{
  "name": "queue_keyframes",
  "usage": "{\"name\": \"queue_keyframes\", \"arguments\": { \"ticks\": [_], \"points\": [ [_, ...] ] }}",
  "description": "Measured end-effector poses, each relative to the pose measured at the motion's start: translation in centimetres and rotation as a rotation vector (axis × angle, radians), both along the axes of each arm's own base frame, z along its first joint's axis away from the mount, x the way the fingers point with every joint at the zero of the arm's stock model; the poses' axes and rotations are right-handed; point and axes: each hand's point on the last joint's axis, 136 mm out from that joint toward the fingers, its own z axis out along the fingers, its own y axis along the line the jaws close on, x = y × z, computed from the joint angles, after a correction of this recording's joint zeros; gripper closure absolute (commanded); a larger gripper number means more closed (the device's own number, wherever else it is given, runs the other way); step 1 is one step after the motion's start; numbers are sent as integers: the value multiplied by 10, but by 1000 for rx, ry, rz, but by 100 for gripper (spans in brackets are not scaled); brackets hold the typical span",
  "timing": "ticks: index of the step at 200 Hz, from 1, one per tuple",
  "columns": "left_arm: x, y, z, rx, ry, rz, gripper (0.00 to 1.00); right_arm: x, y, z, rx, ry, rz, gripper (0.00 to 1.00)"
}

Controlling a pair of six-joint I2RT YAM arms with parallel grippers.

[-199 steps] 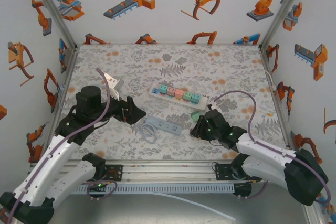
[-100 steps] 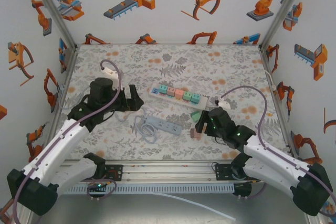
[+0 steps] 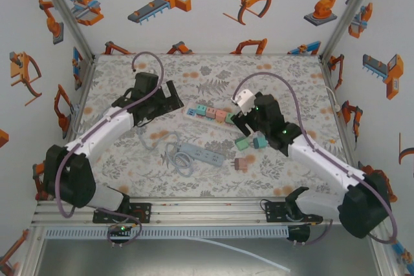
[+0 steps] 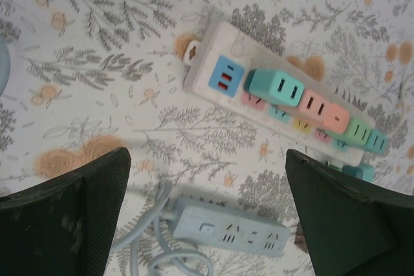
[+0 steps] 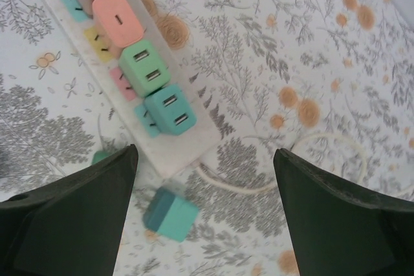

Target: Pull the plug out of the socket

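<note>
My right gripper will grab the teal plug's sides across the socket to pull the end teal plug point(image 5: 171, 110) off the socket. This leaves the green plug point(image 5: 145, 59) free.
The white socket strip point(image 3: 223, 123) lies in the middle of the table with several coloured plugs in it. In the right wrist view a pink plug point(image 5: 118, 19), a green plug point(image 5: 145, 59) and a teal plug point(image 5: 169, 109) sit in its right end point(image 5: 184, 150). A loose teal plug point(image 5: 169, 214) lies on the table beside that end. My right gripper point(image 5: 205, 153) hovers open above it, holding nothing. My left gripper point(image 4: 207, 159) hangs open over the table near the strip's left end point(image 4: 207, 63), where a teal plug point(image 4: 275, 87) is the nearest one.
A blue power strip point(image 3: 202, 155) with a coiled cable lies in front of the white one. Loose plugs rest on the table: a green one point(image 3: 242, 143), a teal one point(image 3: 260, 141) and a pink one point(image 3: 240, 164). Walls close in three sides.
My right gripper opened, left a pink plug on the table near the front, and moved back over the strip's right end. The left arm swung from the blue strip toward the white strip's left end.
</note>
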Motion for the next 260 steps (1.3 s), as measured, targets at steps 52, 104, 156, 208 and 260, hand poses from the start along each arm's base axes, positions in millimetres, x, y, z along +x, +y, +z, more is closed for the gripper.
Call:
{"name": "queue_keyframes", "arguments": {
  "ticks": [52,104,156,208,260],
  "points": [
    [62,-15,-17,-2,53,-10,3,31,27,-17,-14,206,187,32],
    [90,-40,-60,-19,198,-79,1,33,35,-69,-87,397,246,38],
    [90,-42,-98,11,315,-67,7,29,32,-89,-127,445,260,63],
    [83,-49,-123,27,385,-77,20,26,36,-91,-185,413,328,69],
    [59,-60,-133,37,411,-141,32,25,43,-98,-267,411,404,57]
  ]
}}
